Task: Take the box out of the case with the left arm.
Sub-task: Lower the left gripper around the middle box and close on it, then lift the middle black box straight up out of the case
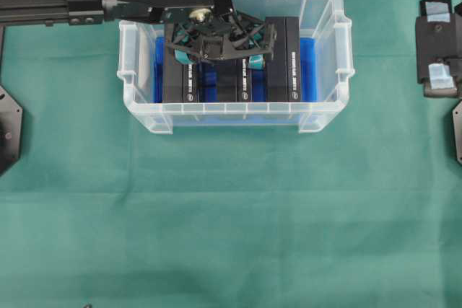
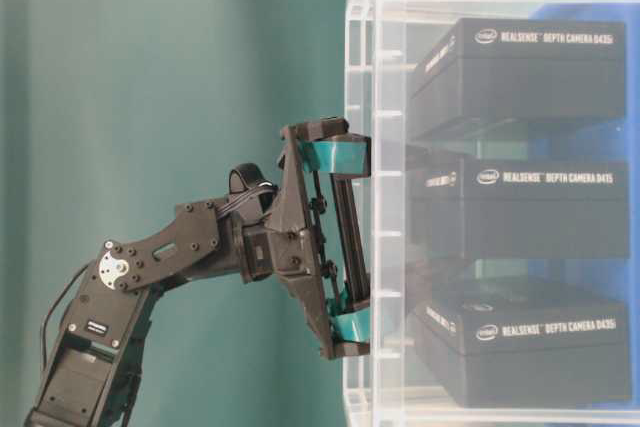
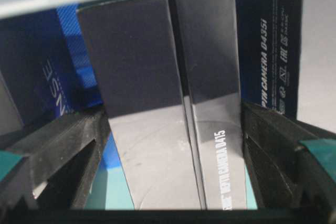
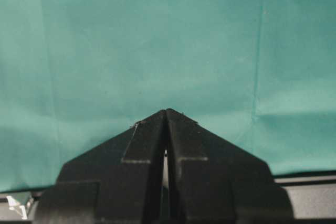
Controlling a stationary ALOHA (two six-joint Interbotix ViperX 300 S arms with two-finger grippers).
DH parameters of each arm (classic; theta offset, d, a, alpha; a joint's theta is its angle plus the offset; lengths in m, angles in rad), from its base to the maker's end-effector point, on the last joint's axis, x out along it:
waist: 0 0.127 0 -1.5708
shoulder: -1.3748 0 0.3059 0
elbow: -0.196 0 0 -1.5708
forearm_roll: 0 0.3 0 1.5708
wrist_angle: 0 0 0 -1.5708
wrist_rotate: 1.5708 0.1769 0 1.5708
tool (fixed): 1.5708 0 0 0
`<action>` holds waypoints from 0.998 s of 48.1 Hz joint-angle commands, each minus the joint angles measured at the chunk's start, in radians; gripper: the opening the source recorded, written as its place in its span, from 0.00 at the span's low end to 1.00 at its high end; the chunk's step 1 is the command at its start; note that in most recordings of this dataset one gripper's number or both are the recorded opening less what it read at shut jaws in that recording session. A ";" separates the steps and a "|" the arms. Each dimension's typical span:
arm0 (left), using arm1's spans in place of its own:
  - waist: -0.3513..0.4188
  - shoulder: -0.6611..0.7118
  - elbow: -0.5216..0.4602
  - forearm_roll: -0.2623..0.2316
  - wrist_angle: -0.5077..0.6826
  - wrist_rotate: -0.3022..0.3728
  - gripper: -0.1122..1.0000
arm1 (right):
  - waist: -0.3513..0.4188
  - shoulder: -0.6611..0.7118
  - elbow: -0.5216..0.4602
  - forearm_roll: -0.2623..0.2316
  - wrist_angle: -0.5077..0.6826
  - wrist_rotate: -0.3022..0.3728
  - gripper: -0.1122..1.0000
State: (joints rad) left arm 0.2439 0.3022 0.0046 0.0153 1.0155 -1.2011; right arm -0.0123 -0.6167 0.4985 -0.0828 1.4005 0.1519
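Observation:
In the wrist view the fingers of my left gripper reach down on either side of the middle box, so it is now time to close on it.
The clear case (image 1: 238, 110) holds three black boxes standing side by side on its blue floor. My left gripper (image 1: 220, 52) hangs open over the middle box (image 1: 229, 86). In the left wrist view that box (image 3: 157, 129) lies between my two fingers (image 3: 58, 150), with gaps on both sides. From table level the teal pads (image 2: 335, 155) sit at the case's rim (image 2: 385, 97), level with the middle box (image 2: 520, 209). My right gripper (image 4: 166, 114) is shut and holds nothing, over bare green cloth.
A left box (image 1: 180, 81) and a right box (image 1: 284, 59) flank the middle one closely. The right arm (image 1: 437, 41) rests at the table's right edge. Green cloth (image 1: 231, 214) covers the table in front of the case.

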 commanded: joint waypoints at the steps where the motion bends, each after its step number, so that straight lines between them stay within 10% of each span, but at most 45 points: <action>1: -0.002 -0.015 -0.017 0.000 0.003 0.002 0.98 | 0.000 -0.002 -0.009 0.000 -0.006 0.002 0.10; 11: -0.005 -0.014 -0.025 -0.008 0.008 -0.002 0.95 | 0.000 -0.003 -0.008 -0.002 -0.006 0.002 0.10; 19: -0.006 -0.011 -0.044 -0.009 0.021 -0.048 0.66 | -0.002 -0.002 -0.005 -0.002 -0.006 0.002 0.10; 48: -0.011 -0.015 -0.094 -0.011 0.048 -0.061 0.66 | 0.000 -0.003 -0.003 -0.003 -0.006 0.000 0.10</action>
State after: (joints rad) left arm 0.2393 0.3129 -0.0414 0.0077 1.0492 -1.2609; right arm -0.0123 -0.6167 0.5047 -0.0844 1.3990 0.1519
